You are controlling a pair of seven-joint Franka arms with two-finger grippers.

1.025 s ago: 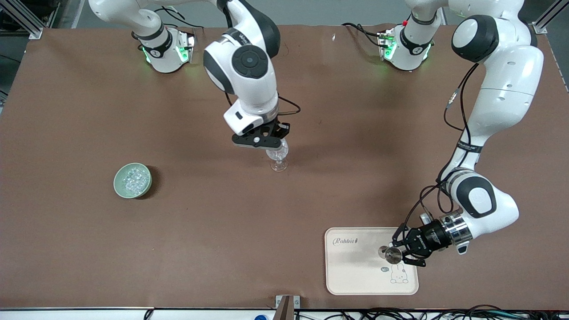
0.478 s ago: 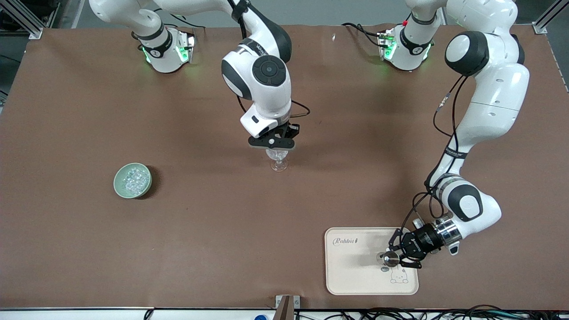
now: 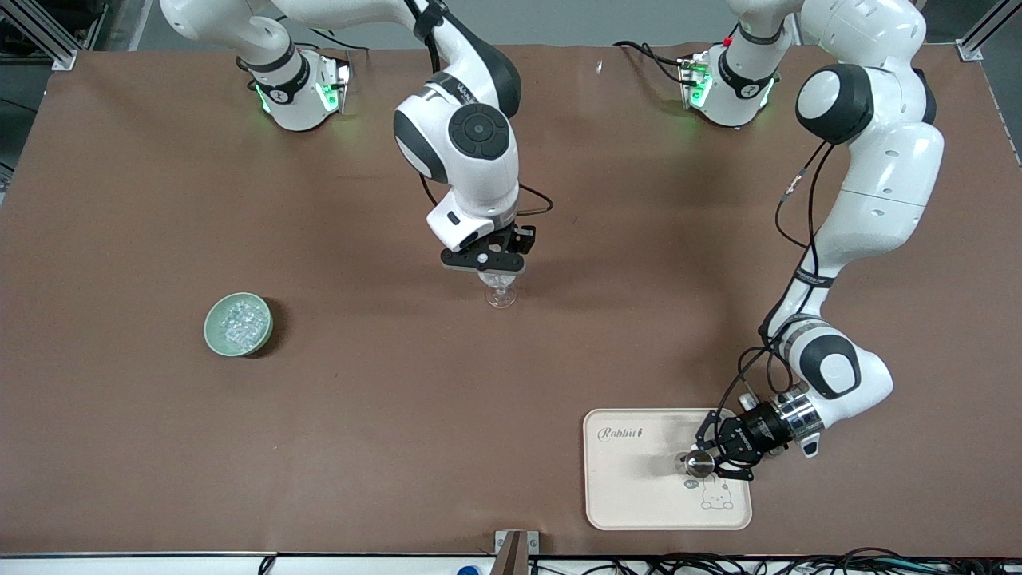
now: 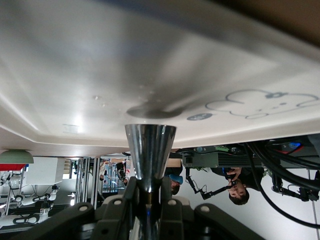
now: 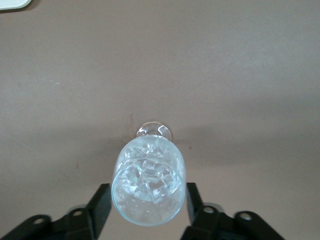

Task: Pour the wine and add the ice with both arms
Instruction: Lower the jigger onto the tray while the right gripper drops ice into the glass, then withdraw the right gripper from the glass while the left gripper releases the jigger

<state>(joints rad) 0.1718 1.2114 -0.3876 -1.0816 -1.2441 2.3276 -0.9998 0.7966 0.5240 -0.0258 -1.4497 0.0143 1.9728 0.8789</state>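
Observation:
My left gripper releases the jigger now. In my left wrist view the jigger's base sits over the cream tray, so the jigger would stand.
A clear stemmed glass (image 3: 501, 292) stands mid-table with ice (image 5: 150, 172) in it. My right gripper (image 3: 484, 262) hangs just over it. In the right wrist view the right gripper (image 5: 147, 194) is open, one finger close on each side of the glass bowl (image 5: 148, 210). More ice (image 3: 238, 322) fills the pale green bowl (image 3: 212, 334) toward the right arm's end. My left gripper (image 3: 713, 458) is shut on a shiny metal jigger (image 3: 700, 461), held low over the cream tray (image 3: 639, 499). The left wrist view shows the left gripper (image 4: 150, 184) clamping the jigger (image 4: 150, 145) at its narrow waist.
The cream tray (image 4: 150, 55) with a rabbit drawing lies near the table's front edge toward the left arm's end. The brown table (image 3: 383, 415) spreads wide between bowl, glass and tray. Both arm bases stand along the back edge.
My right gripper has shifted toward the left arm's end and now sits right over the glass. My left arm has lowered the jigger toward the tray.

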